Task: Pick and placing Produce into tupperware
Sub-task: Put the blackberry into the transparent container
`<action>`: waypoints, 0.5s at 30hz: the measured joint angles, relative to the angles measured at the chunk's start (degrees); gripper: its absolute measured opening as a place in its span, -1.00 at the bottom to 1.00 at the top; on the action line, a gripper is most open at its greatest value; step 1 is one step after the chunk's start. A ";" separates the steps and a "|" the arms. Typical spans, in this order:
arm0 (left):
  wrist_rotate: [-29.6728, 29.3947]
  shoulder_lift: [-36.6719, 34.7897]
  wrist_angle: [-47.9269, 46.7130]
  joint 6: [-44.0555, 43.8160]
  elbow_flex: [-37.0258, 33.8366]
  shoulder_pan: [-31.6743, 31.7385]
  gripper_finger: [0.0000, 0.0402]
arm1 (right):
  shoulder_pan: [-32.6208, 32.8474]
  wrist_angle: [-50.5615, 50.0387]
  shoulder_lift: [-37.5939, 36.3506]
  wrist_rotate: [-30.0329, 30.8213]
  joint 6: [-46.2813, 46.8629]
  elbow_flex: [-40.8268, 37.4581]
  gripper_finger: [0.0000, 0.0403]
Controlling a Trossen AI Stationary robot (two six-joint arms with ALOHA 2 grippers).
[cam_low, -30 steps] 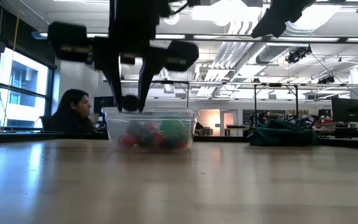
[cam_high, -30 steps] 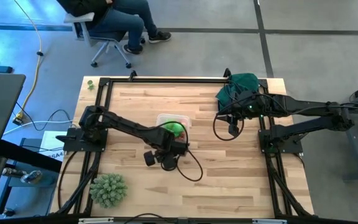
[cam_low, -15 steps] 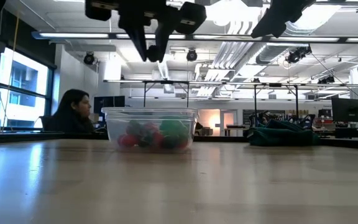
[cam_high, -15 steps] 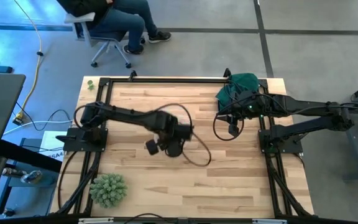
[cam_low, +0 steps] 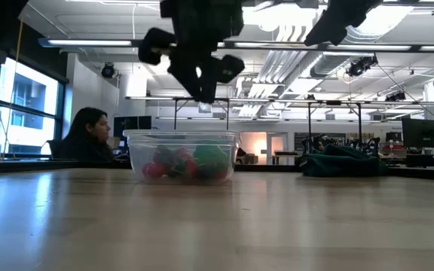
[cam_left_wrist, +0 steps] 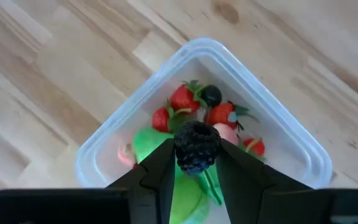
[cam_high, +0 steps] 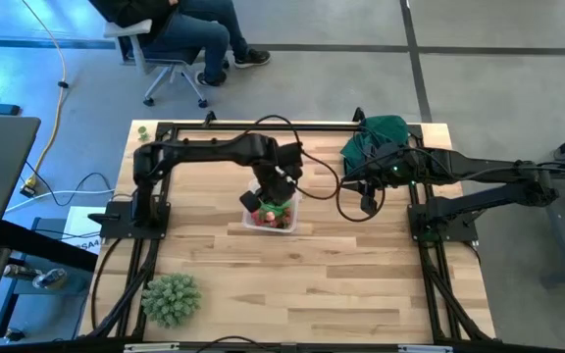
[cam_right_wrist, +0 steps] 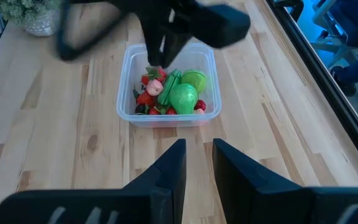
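Observation:
The dark berry (cam_left_wrist: pixel 196 148) hangs well above the tupperware (cam_left_wrist: pixel 253 118) in the left wrist view, so my left gripper should bring the berry down before releasing it.
The clear tupperware (cam_high: pixel 284 224) sits mid-table, holding red, green and pink produce (cam_right_wrist: pixel 166 93). My left gripper (cam_high: pixel 275 194) hangs above it, pointing steeply down, shut on a small dark bumpy berry (cam_left_wrist: pixel 196 146). In the low view the left gripper (cam_low: pixel 204 92) stands well above the tupperware's rim (cam_low: pixel 181 135). My right gripper (cam_high: pixel 369 206) waits off to the tupperware's right, raised and slanting down; in its wrist view the right gripper (cam_right_wrist: pixel 194 165) is open with nothing between its fingers. My left gripper pinches the dark berry by its two opposite sides (cam_left_wrist: pixel 180 149) between its two fingers, at their free ends. The fingers come from above, pointing steeply down. The berry is lifted clear, over the produce in the tupperware.
A dark green cloth (cam_high: pixel 376 137) lies bunched at the far right corner. A spiky pale-green plant (cam_high: pixel 172 299) stands at the near left. A black frame (cam_high: pixel 263 126) runs around the table. A person (cam_high: pixel 175 29) sits on a chair beyond the far edge.
My left gripper has risen from about the height of the tupperware's rim on its near side and swung toward the far edge, rolling as it went. It now hangs over the tupperware, still shut on the dark berry. The tupperware has stayed where it was.

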 joint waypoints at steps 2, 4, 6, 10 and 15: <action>1.89 0.00 2.17 0.09 -2.42 1.20 -0.50 | 0.00 0.02 0.00 0.00 0.00 0.00 -0.66; 2.84 0.02 4.07 0.19 -4.49 1.81 -0.50 | 0.02 0.02 0.00 0.00 0.00 0.00 -0.66; 3.10 0.02 5.51 0.21 -6.46 1.94 -0.50 | 0.02 0.01 0.00 0.00 0.00 0.00 -0.66; 3.02 0.02 7.46 0.21 -10.12 1.74 -0.50 | 0.02 0.01 0.00 0.00 0.00 0.00 -0.66; 2.41 0.02 10.90 0.01 -14.57 1.78 -0.50 | 0.02 0.02 0.00 0.00 0.00 0.00 -0.66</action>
